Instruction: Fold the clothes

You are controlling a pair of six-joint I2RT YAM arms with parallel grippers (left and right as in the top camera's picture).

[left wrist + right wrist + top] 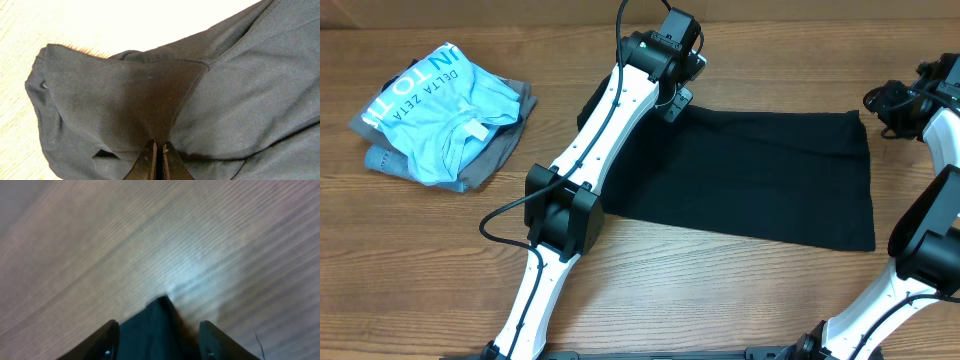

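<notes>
The right gripper grabs the black garment's pointed far corner next. Then I fold the garment's far edge over toward its near edge.
A black garment (760, 175) lies spread flat on the wooden table, right of centre. My left gripper (676, 104) is at its far left corner. In the left wrist view the jaws (159, 146) are shut on a bunched fold of the black garment (125, 95). My right gripper (878, 103) is at the garment's far right corner. In the right wrist view its fingers (160, 332) are open, with the pointed corner of the black garment (157, 325) lying between them on the table.
A pile of clothes sits at the far left of the table: a light blue printed shirt (440, 110) on top of grey garments (505, 140). The left arm (590, 150) stretches across the garment's left edge. Bare wood (720, 290) lies in front.
</notes>
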